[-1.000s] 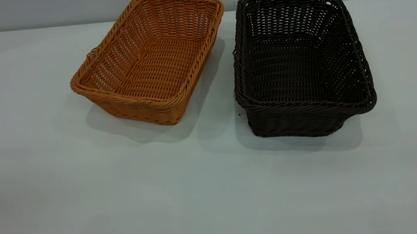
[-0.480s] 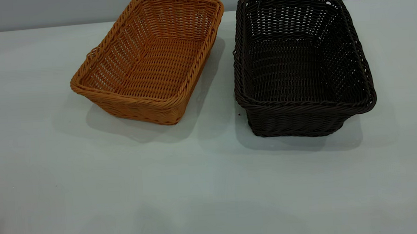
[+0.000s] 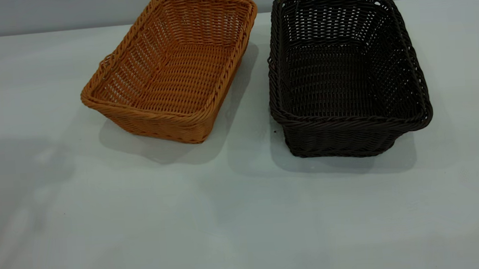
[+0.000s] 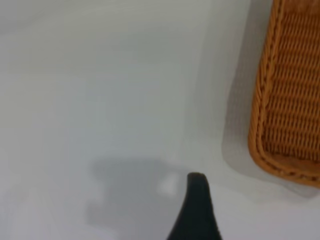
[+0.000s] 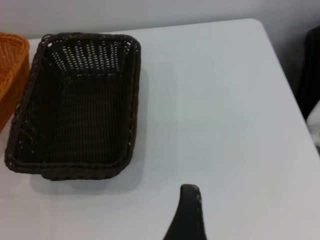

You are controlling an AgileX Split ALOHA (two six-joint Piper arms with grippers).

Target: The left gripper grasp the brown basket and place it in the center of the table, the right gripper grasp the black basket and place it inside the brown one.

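The left gripper reaches the brown basket next and grips its long side rim (image 3: 124,44), leaving the basket's inside free for the black basket (image 3: 344,72).
The brown basket (image 3: 171,67) rests on the table (image 3: 245,218) at the back left, turned at a slight angle. Its corner (image 4: 287,100) also shows in the left wrist view. The black basket (image 3: 344,72) stands beside it to the right, apart from it, and appears whole in the right wrist view (image 5: 75,105). Neither basket has anything in it. Neither gripper appears in the exterior view. Only a black tip of my left gripper (image 4: 197,210) shows, above bare table short of the brown basket. A black tip of my right gripper (image 5: 187,212) hangs over bare table near the black basket.
A grey wall (image 3: 45,13) runs behind the table's far edge. The table's rounded corner (image 5: 257,25) and side edge lie beyond the black basket in the right wrist view. A dark object (image 5: 310,70) stands off that edge.
A broad shadow has spread over the table's left front in the exterior view. Both baskets stay where they were.
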